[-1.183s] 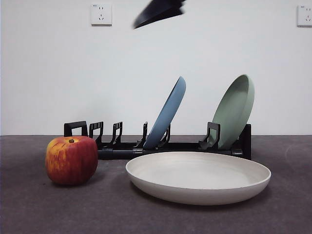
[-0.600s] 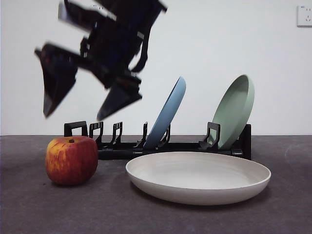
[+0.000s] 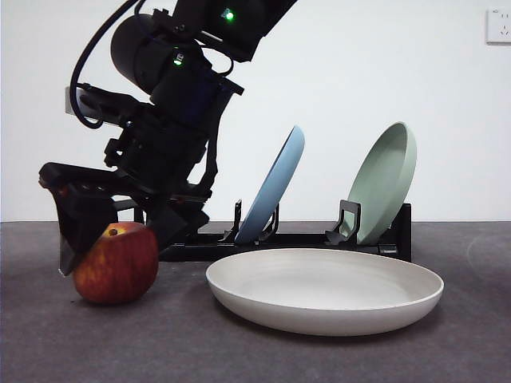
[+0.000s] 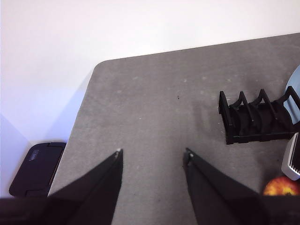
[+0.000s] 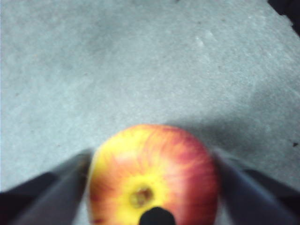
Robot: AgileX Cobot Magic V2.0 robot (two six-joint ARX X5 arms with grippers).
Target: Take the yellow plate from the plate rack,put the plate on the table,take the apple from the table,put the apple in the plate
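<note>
The apple has to go in the plate, so my right gripper needs to pick up the apple (image 3: 116, 267) by its rounded sides next and put it in the plate (image 3: 323, 287).
The apple (image 3: 116, 267) stands on the table (image 3: 255, 351) at the left. My right gripper (image 3: 116, 249) has come down over it, open, with one black jaw on each side. In the right wrist view the apple (image 5: 152, 173) fills the gap between the jaws, which flank it closely. The off-white plate (image 3: 323, 291) lies flat on the table right of the apple. The black plate rack (image 3: 287, 238) stands behind it. My left gripper (image 4: 152, 152) is open and empty, high above the table's left part, where the rack (image 4: 255, 119) and the apple (image 4: 281, 186) show.
A light blue plate (image 3: 275, 187) and a pale green plate (image 3: 386, 179) lean upright in the rack. The right arm (image 3: 176, 96) reaches down from the top and covers the rack's left end. The table's corner (image 4: 101, 65) and a dark object on the floor (image 4: 35, 166) show.
The right arm has swung down from the top of the front view to the apple, and its open jaws now flank it. The apple and the plates have not moved.
</note>
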